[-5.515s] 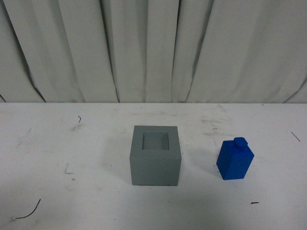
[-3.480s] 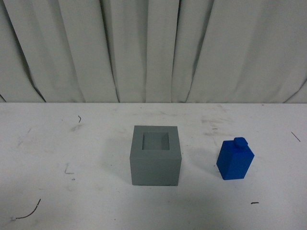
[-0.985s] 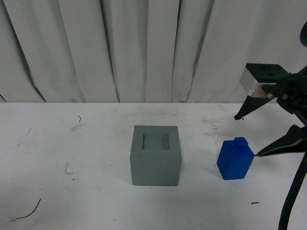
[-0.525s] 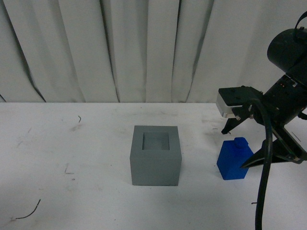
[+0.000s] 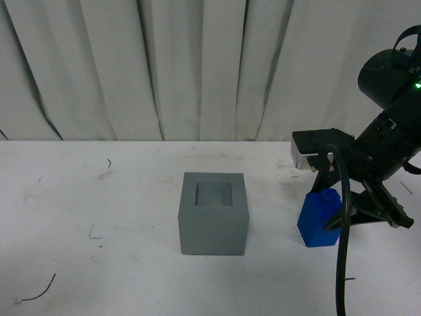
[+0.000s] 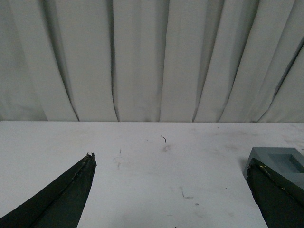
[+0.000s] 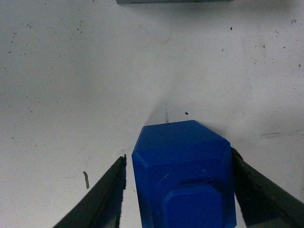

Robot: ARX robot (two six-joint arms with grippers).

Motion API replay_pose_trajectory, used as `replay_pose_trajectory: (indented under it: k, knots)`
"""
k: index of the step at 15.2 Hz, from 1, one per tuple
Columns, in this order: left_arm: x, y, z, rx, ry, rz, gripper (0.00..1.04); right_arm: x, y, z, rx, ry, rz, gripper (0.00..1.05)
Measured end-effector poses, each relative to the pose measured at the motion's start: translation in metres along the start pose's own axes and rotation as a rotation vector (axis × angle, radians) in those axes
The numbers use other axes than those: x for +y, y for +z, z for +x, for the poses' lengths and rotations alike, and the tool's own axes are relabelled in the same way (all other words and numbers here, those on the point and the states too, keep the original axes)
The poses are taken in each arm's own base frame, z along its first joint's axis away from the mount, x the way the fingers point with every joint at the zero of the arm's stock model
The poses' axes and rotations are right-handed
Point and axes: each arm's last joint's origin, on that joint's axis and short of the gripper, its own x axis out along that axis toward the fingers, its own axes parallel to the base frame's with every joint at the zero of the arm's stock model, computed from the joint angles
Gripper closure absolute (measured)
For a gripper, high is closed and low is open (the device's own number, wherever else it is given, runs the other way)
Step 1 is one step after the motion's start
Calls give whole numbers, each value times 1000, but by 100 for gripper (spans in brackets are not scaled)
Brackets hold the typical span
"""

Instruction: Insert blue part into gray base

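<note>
My right gripper grabs the blue part's flat sides next, to fit the blue part into the gray base's square hole (image 5: pixel 214 193).
The blue part (image 5: pixel 317 222) stands upright on the white table, to the right of the gray base (image 5: pixel 214 214), whose square recess is empty. My right gripper (image 5: pixel 325 204) is open and sits low over the blue part, one finger on each side. In the right wrist view the blue part (image 7: pixel 183 166) fills the gap between the fingers (image 7: pixel 102 199) of my right gripper (image 7: pixel 178 154), with small gaps on both sides. My left gripper (image 6: pixel 171 160) is open and empty, out of the front view. The gray base (image 6: pixel 280 159) shows beside one of its fingers.
The white table (image 5: pixel 99 197) has small dark marks and scratches. A pale curtain (image 5: pixel 164 66) hangs behind its far edge. A strip of the gray base (image 7: pixel 171 1) shows at the edge of the right wrist view.
My right arm has come in from the right and dropped, moving left until its open fingers straddle the blue part. The blocks have not moved.
</note>
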Motion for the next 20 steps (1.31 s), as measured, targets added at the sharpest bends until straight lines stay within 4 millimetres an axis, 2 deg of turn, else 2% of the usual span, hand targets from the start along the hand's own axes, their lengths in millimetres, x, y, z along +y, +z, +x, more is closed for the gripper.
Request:
replay_pose_trajectory:
  k: [2, 6, 9, 10, 11, 13, 14, 15, 17, 20]
  knots:
    - [0, 0, 0, 0, 0, 0, 7, 0, -1, 0, 6, 1, -24, 56]
    - [0, 0, 0, 0, 0, 0, 7, 3, -3, -2, 6, 22, -26, 58]
    - [0, 0, 0, 0, 0, 0, 7, 9, 4, -17, -9, 57, -31, 58]
    - [0, 0, 0, 0, 0, 0, 7, 10, 16, -40, -36, 38, -52, 58]
    - [0, 0, 0, 0, 0, 0, 7, 10, 27, -55, -61, 20, -69, 58]
    - [0, 0, 0, 0, 0, 0, 7, 9, 60, -72, -98, -3, -109, 58]
    - [0, 0, 0, 0, 0, 0, 7, 11, 99, -69, -123, -7, -131, 58]
    - [0, 0, 0, 0, 0, 0, 7, 14, 152, -64, -157, -26, -132, 58]
    - [0, 0, 0, 0, 0, 0, 7, 14, 166, -55, -150, -24, -117, 58]
    - [0, 0, 0, 0, 0, 0, 7, 11, 169, -34, -119, -3, -60, 58]
